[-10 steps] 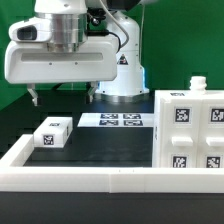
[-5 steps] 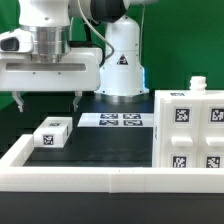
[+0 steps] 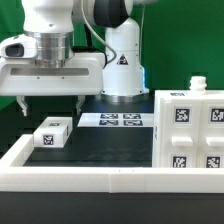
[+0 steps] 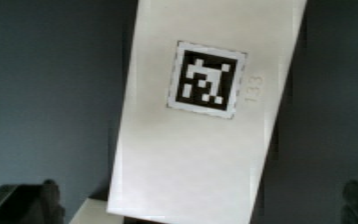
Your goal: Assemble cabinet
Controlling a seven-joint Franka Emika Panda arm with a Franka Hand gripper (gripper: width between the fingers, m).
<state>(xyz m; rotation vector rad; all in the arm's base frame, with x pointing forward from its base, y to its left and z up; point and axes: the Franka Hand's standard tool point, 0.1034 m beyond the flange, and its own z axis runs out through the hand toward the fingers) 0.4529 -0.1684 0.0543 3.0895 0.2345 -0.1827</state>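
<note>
I should next grab the white block (image 3: pixel 52 132) with my gripper across its narrow width, on the long sides, because the block is too long for my fingers to grab end to end.
The cabinet (image 3: pixel 190 135) is a large white box with tag markers at the exterior view's right. A small white block (image 3: pixel 52 132) with a tag lies on the black table at the exterior view's left. My gripper (image 3: pixel 52 104) hangs open just above it, with one finger on each side and not touching it. In the wrist view the block (image 4: pixel 208 110) is a long white piece with one tag, lying below the open gripper (image 4: pixel 190 205). The dark fingertips (image 4: pixel 25 200) show at the frame's corners, well apart.
The marker board (image 3: pixel 125 121) lies flat at the back middle of the table. A long white rail (image 3: pixel 100 176) borders the table's front and left side. The robot's white base (image 3: pixel 122 70) stands behind the marker board.
My gripper has moved toward the exterior view's left and come lower, and now hangs over the small block. The block and the cabinet have not moved.
</note>
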